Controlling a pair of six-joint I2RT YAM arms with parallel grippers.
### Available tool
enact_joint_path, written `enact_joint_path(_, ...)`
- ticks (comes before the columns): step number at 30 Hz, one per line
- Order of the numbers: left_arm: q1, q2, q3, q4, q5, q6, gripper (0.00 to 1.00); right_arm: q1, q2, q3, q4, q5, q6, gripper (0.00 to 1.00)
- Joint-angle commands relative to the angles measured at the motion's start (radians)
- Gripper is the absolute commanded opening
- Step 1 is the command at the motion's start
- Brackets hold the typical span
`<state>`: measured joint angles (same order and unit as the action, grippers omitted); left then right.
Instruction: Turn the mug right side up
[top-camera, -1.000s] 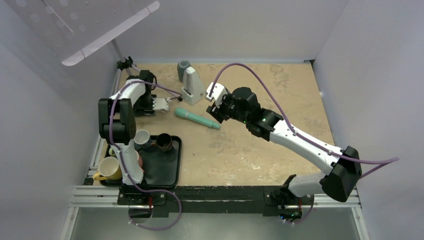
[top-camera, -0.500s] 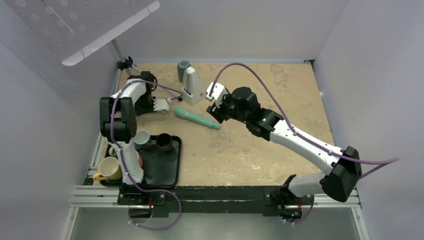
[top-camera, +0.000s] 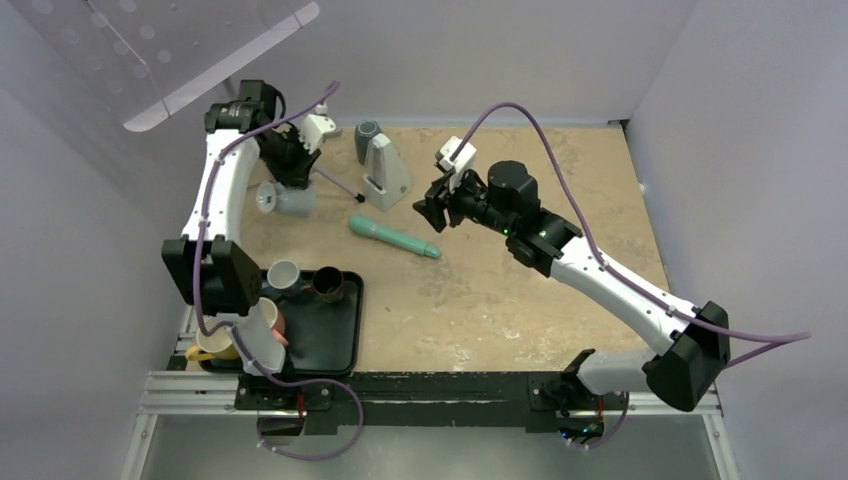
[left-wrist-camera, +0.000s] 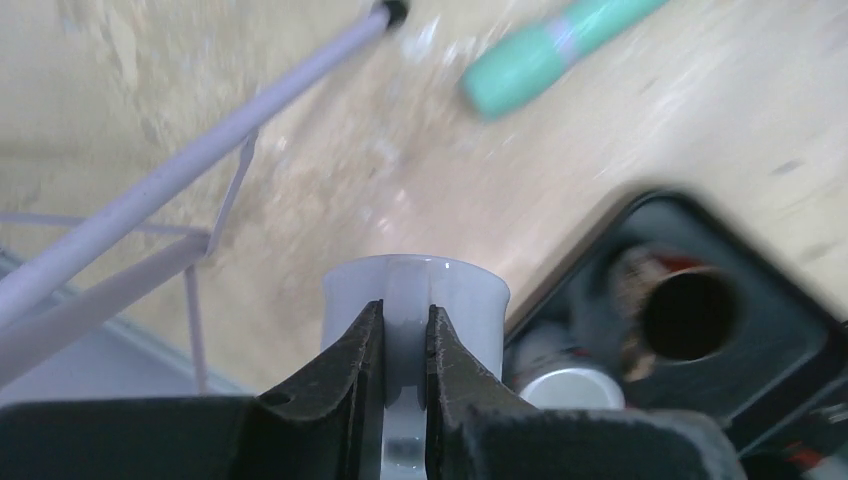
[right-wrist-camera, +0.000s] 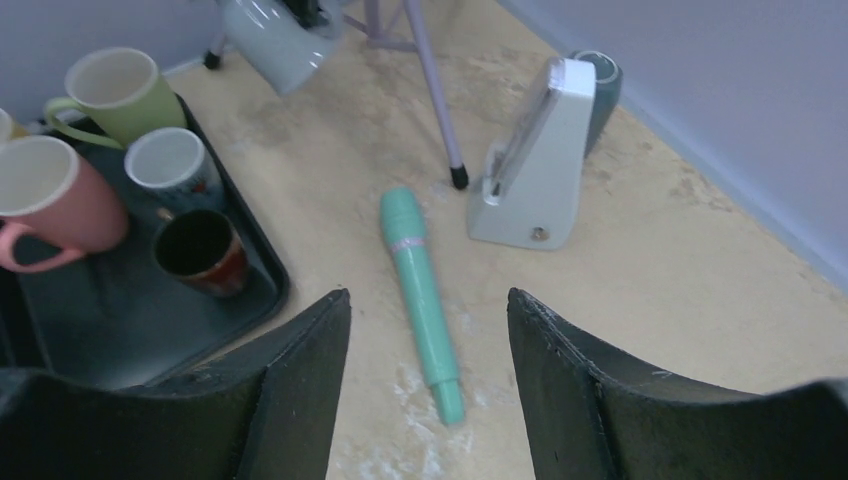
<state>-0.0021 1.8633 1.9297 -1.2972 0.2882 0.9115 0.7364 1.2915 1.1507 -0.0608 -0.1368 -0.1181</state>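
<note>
I need to grab the pale grey mug by its rim with my right gripper next, so my left gripper can let go of the handle. Then the mug can be turned upright.
The pale grey mug (top-camera: 283, 198) hangs in the air over the back left of the table, tilted about on its side with its mouth to the right. My left gripper (top-camera: 291, 172) is shut on its handle; in the left wrist view the jaws (left-wrist-camera: 405, 310) pinch the handle in front of the mug's wall (left-wrist-camera: 462, 300). The mug also shows at the top of the right wrist view (right-wrist-camera: 275, 40). My right gripper (top-camera: 432, 205) is open and empty, held above the table's middle over a teal stick (right-wrist-camera: 420, 290).
The teal stick (top-camera: 393, 237) lies mid-table. A white wedge-shaped stand (top-camera: 384, 172) and a grey-blue cup (top-camera: 366, 135) are at the back. A black tray (top-camera: 335, 335) at front left holds white, brown, pink and yellow-green mugs. A thin tripod leg (top-camera: 335, 183) slants near the held mug.
My left arm has swung up and back from low on the table's left, and the mug now hangs from its gripper. My right gripper has risen slightly toward the back.
</note>
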Motion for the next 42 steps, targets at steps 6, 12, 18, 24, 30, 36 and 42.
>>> enact_joint_path(6,-0.045,-0.271,0.02,0.302,0.491,-0.696,0.0,-0.022,0.145,0.109,0.357,-0.259,0.422,0.73)
enact_joint_path(12,-0.097,-0.248,0.094,0.313,0.576,-0.841,0.0,-0.044,0.246,0.183,0.484,-0.349,0.545,0.84)
enact_joint_path(18,-0.15,-0.268,0.075,0.351,0.615,-0.864,0.0,-0.046,0.293,0.203,0.53,-0.414,0.568,0.77)
enact_joint_path(24,-0.156,-0.266,0.089,0.439,0.672,-0.997,0.0,-0.045,0.386,0.232,0.58,-0.575,0.681,0.56)
enact_joint_path(30,-0.154,-0.271,0.044,0.41,0.647,-0.955,0.0,-0.045,0.344,0.232,0.596,-0.533,0.615,0.0)
enact_joint_path(36,-0.142,-0.276,0.064,0.312,0.535,-0.821,0.77,0.017,0.248,0.259,0.103,-0.124,0.04,0.0)
enact_joint_path(42,-0.175,-0.227,0.127,0.275,0.455,-0.848,0.8,0.237,0.265,0.262,-0.321,0.292,-0.493,0.0)
